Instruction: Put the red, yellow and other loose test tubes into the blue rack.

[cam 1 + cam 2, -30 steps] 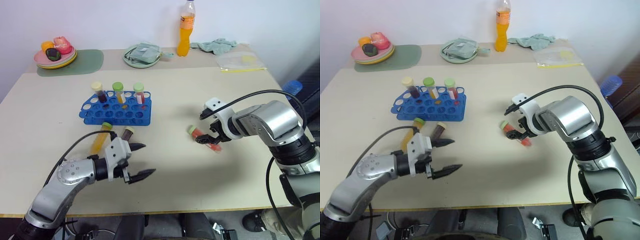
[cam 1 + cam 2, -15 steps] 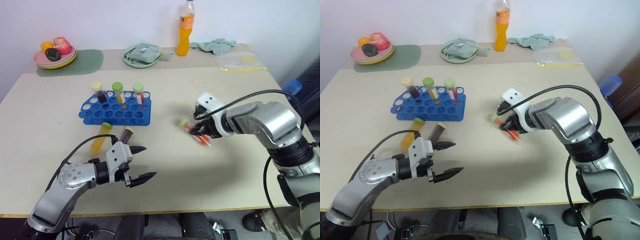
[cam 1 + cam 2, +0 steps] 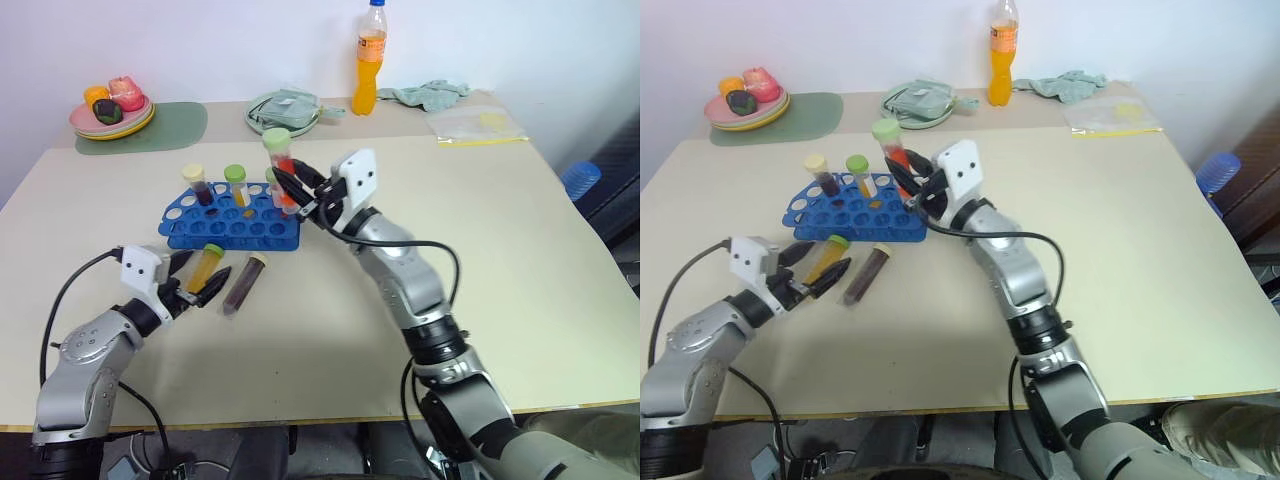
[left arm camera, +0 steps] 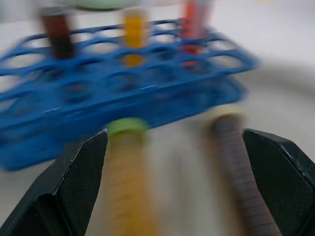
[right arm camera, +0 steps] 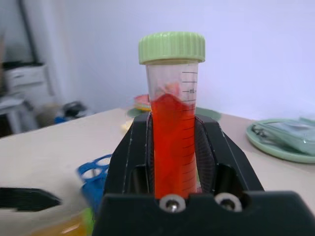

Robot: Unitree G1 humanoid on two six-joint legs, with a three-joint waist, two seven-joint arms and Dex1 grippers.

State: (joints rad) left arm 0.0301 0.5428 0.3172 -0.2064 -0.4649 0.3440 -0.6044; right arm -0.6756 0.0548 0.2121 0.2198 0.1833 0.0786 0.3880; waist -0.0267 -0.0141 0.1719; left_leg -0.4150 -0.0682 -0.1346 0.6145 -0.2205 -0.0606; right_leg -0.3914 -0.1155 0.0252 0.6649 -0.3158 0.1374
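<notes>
The red test tube (image 5: 173,132) is still high above the blue rack (image 5: 94,179). The robot needs to lower the tube into the rack before its right gripper lets go of it.
My right gripper (image 3: 287,187) is shut on the red test tube (image 5: 172,137), which has a green cap and stands upright above the right end of the blue rack (image 3: 228,240). Three capped tubes stand in the rack's back row. In front of the rack, two loose tubes lie on the table: a yellow one (image 3: 205,268) with a green cap and a dark purple one (image 3: 242,284) with a cream cap. The left gripper (image 3: 197,277) is open and low over the table, its fingers on either side of the yellow tube (image 4: 129,182).
At the back of the table are an orange drink bottle (image 3: 371,60), a green plate holding a cloth (image 3: 285,110), a stack of plates with fruit (image 3: 110,108) on a green mat, a crumpled cloth (image 3: 430,92) and a plastic bag (image 3: 480,122).
The right gripper shut on the red tube, lifted it off the table and carried it left to above the rack, turning it upright. The open left gripper moved left to the yellow tube.
</notes>
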